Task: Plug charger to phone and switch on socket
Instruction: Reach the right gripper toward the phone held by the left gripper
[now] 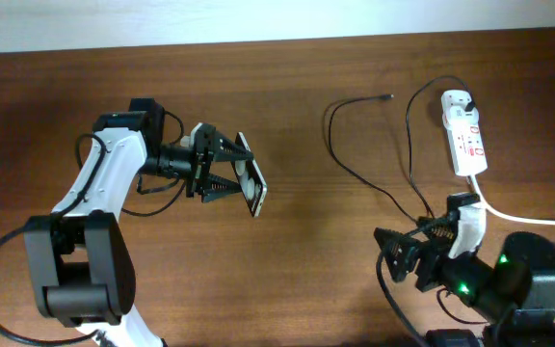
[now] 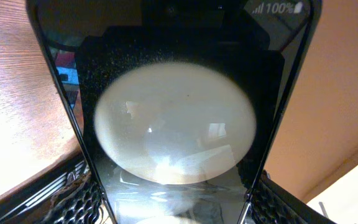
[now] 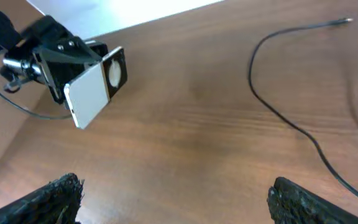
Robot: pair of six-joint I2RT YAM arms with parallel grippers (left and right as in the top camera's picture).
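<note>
My right gripper grabs the phone by its loose end [image 1: 255,200] [image 3: 79,104] next, across its flat sides, so my left gripper gets to re-take it for plugging.
My left gripper [image 1: 227,173] is shut on the phone [image 1: 251,175] and holds it on edge above the table's left middle. The phone's glossy black face with a white round blob fills the left wrist view [image 2: 176,121]; it also shows in the right wrist view [image 3: 95,87]. The charger [image 1: 355,164], a thin black cable, loops over the table's right middle, its connector tip [image 1: 386,97] lying free at the back; it runs through the right wrist view [image 3: 291,81]. The socket [image 1: 464,133], a white power strip, lies at the far right. My right gripper [image 1: 398,253] is open and empty, raised at the front right.
The socket's thick white cord [image 1: 528,220] runs off to the right edge. The left arm's black cables [image 1: 114,207] hang beside its white link. A pale wall edge [image 1: 258,19] borders the table's back.
</note>
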